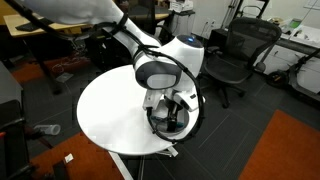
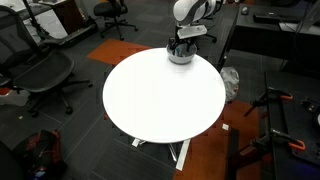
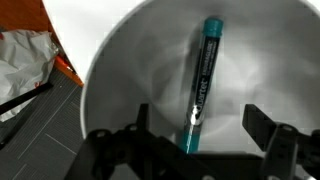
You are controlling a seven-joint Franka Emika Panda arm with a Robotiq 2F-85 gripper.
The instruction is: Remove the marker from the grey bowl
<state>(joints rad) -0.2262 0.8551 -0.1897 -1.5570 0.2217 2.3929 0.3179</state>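
In the wrist view the marker's near end (image 3: 192,131) runs back between and past my fingers, so it is time for my gripper to close on the marker now.
The marker (image 3: 202,80) lies inside the grey bowl (image 3: 120,70), dark in the middle with teal ends, running from the bowl's far side toward me in the wrist view. My gripper (image 3: 196,128) is open, with its fingers on either side of the marker's near end, just above the bowl's floor. In both exterior views the gripper (image 1: 168,112) (image 2: 181,45) hangs straight down into the bowl (image 1: 166,124) (image 2: 180,56) at the edge of the round white table (image 2: 160,95). The marker is partly visible in the first of those views.
The bowl stands near the table's rim (image 1: 120,145). A crumpled white bag (image 3: 22,62) lies on the floor beyond the table's edge. Office chairs (image 1: 235,50) (image 2: 45,70) and desks stand around the table.
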